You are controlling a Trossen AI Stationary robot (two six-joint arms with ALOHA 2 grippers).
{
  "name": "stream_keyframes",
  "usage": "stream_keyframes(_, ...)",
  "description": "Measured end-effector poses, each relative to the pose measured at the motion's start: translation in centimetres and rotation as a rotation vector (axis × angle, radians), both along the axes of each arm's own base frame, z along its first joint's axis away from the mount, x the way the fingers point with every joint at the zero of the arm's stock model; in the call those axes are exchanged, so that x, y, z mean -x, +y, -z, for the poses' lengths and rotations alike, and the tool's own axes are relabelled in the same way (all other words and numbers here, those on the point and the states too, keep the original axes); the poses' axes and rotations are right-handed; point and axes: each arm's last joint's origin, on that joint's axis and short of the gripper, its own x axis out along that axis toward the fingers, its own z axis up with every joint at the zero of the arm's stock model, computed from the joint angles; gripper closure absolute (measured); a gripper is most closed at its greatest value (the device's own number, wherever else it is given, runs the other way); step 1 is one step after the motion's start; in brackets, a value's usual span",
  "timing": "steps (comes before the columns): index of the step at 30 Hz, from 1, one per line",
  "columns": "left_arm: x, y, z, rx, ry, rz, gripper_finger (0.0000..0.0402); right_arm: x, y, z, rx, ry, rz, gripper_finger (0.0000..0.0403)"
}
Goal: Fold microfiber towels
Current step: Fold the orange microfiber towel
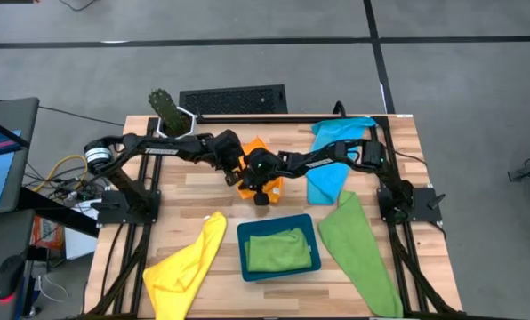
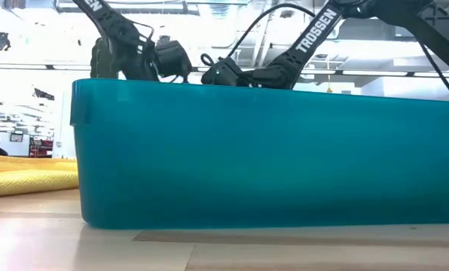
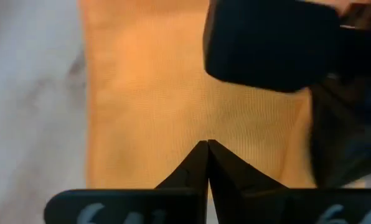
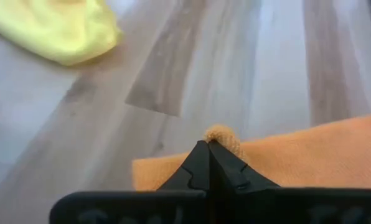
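The tuck in my right gripper's fingers meets the orange towel's flat border and would settle there, so it is now time to open my right gripper.
The orange microfiber towel lies folded at the table's middle, with my right gripper on it. My left gripper is shut empty above it; in the left wrist view the orange cloth fills the space past the fingertips. My right gripper comes from the right and is shut on the towel's near side. A green towel lies in the dark teal tray. Flat on the table lie a yellow towel, a second green towel and a blue towel. My left gripper holds nothing between its two fingertips, which slant steeply down. The cloth spreads away beyond the tips. My right gripper pinches a small raised tuck of the orange towel at the towel's border, only at the fingertips. The fingers slant down toward the table's left side. The rest of the towel lies on the wood.
The teal tray's wall fills the low view and hides the grippers' tips there. A potted plant stands at the far left of the table. Bare wood lies between the orange towel and the yellow towel.
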Motion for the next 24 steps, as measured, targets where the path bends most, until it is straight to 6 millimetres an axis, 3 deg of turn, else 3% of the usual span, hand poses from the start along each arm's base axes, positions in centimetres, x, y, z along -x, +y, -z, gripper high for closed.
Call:
stream_keyframes(4,0.2,-0.4,-3.9,0.001,-0.075,-0.04,0.0401,0.1,-0.2,0.2,-0.006,0.012,0.017,0.0383)
stream_keyframes(10,1.2,-3.6,-7.0,0.051,-0.159,-0.048,0.0401,0.1,-0.3,0.3,-0.038,0.02,0.043,0.0374)
stream_keyframes(18,1.0,-8.4,-6.5,0.039,-0.056,0.044,0.0401,0.1,-0.3,-0.2,-0.066,0.032,0.066,0.0309)
stream_keyframes(24,1.0,-10.1,-6.4,-0.014,-0.026,0.061,0.0401,-1.0,-1.5,-2.4,-0.085,0.057,0.088,0.0243)
